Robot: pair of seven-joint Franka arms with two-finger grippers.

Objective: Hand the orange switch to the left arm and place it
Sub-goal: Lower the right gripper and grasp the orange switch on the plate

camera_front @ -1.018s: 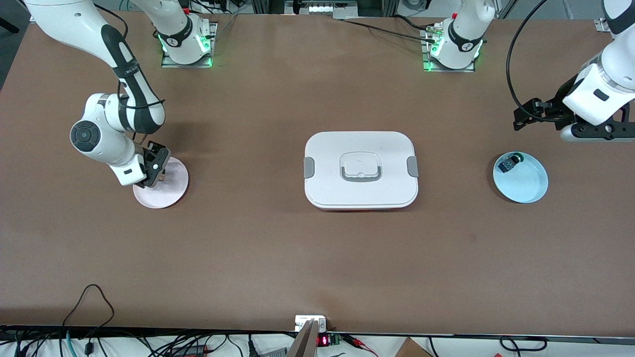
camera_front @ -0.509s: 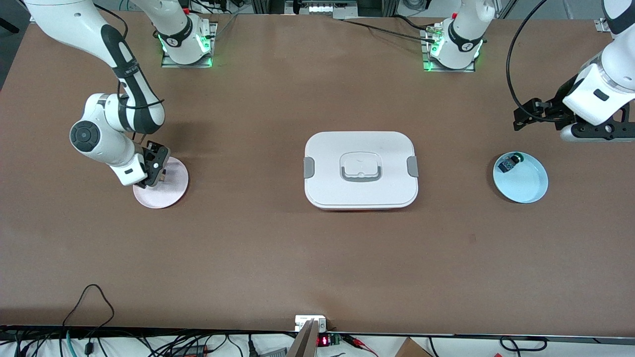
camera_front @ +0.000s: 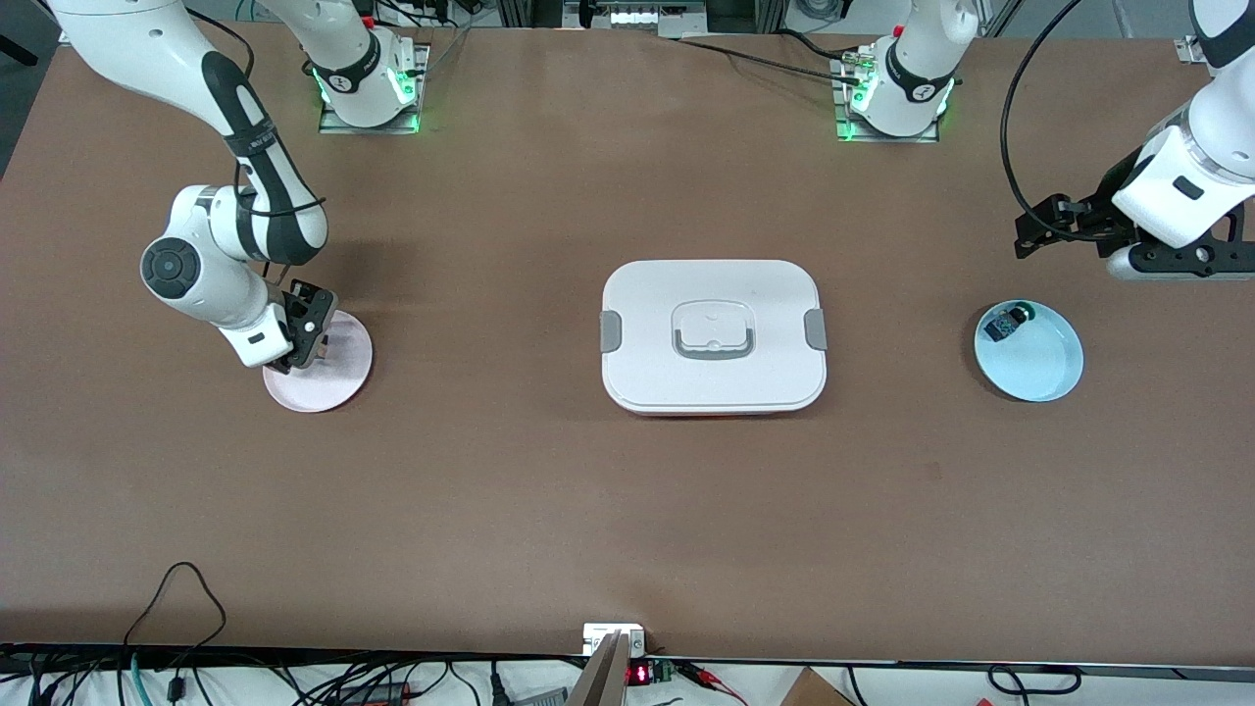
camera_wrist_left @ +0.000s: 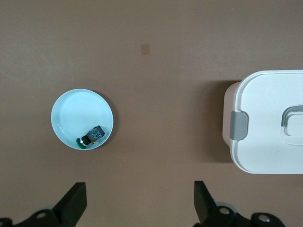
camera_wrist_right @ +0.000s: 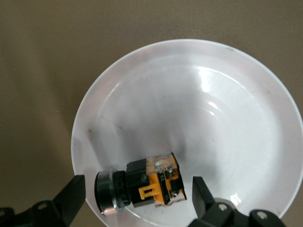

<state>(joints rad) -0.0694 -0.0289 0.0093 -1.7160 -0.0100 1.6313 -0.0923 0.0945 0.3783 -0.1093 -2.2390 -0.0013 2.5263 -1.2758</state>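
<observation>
My right gripper closes on the orange switch in the plate next, since the fingers sit beside both ends of the switch. Closing now would catch it.
The orange switch lies on its side in the pink plate, black cap at one end, orange body at the other. My right gripper is open just above it, one finger off each end, not touching. In the front view the right gripper is low over the pink plate and hides the switch. My left gripper is open and empty, held high over the table at the left arm's end; it also shows in the left wrist view. The white box stands mid-table.
A pale blue plate holding a small black component with green-blue parts sits toward the left arm's end, also in the left wrist view. The box's clip side shows there too.
The right gripper has shifted very slightly over the pink plate. The left arm has not moved.
</observation>
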